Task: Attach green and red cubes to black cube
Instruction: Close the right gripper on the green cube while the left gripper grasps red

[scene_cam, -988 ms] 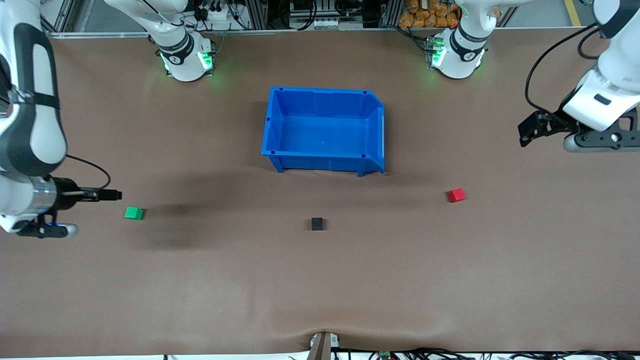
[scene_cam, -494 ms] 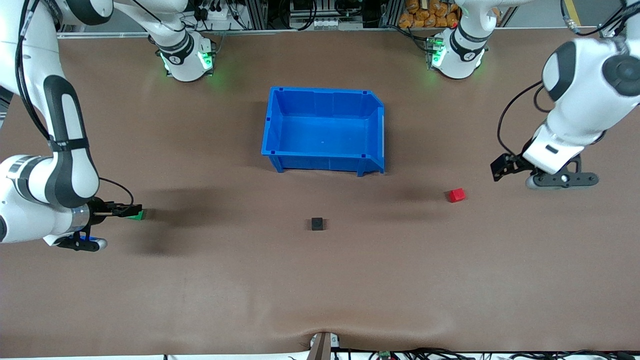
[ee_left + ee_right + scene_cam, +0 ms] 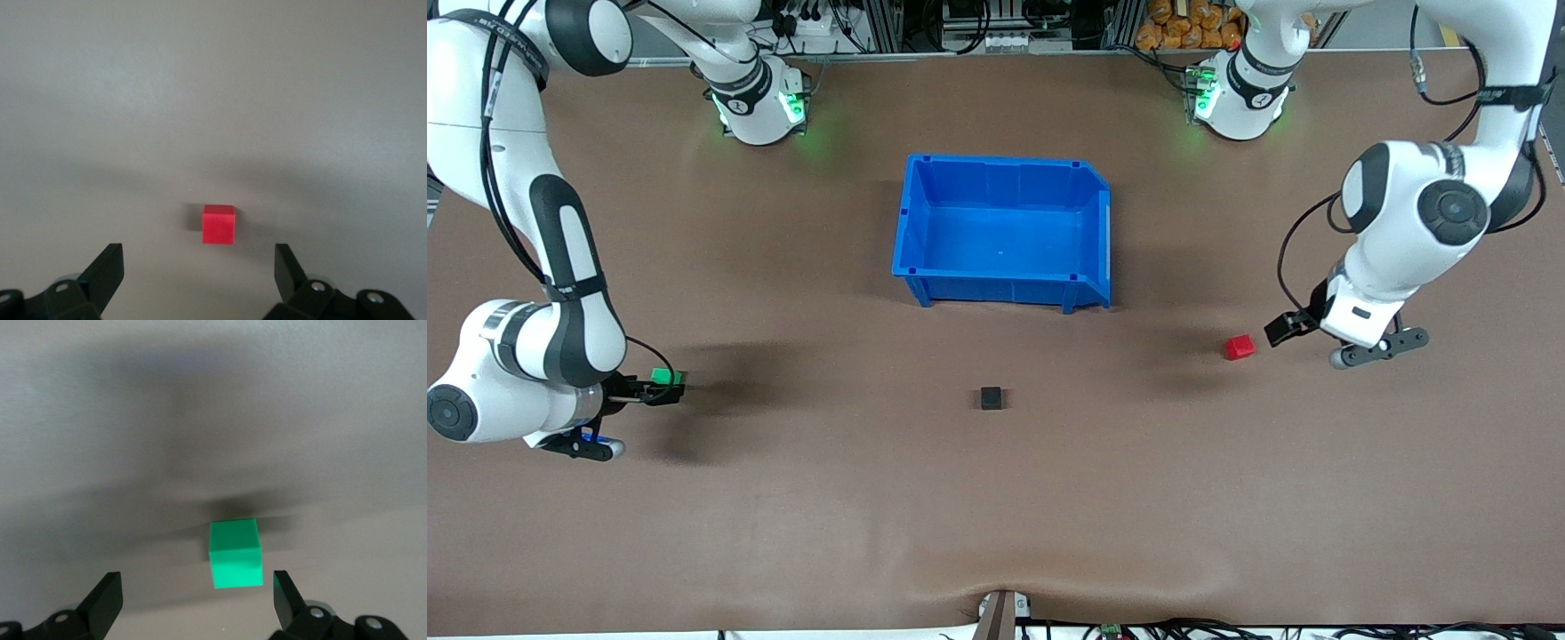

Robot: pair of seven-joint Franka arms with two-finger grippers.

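Observation:
My right gripper next needs to grab the green cube [image 3: 664,376] by its two opposite sides. Then it can attach it to the black cube [image 3: 991,397].
The green cube [image 3: 664,376] lies on the table at the right arm's end. My right gripper [image 3: 665,391] is open and low at it. In the right wrist view the green cube [image 3: 233,553] sits just ahead of the open right gripper [image 3: 195,597], nearer one finger, not gripped. The red cube [image 3: 1239,347] lies at the left arm's end. My left gripper [image 3: 1280,332] is open, well above it. In the left wrist view the red cube [image 3: 219,224] lies ahead of the open left gripper [image 3: 198,267]. The black cube [image 3: 991,397] sits alone mid-table.
A blue bin [image 3: 925,222], empty, stands mid-table, farther from the front camera than the black cube. Brown table surface spreads all round the cubes. Both arm bases stand along the table's top edge.
Both arms have swung in and down. The right gripper has moved to the green cube. The left gripper has dropped but is still well above the red cube.

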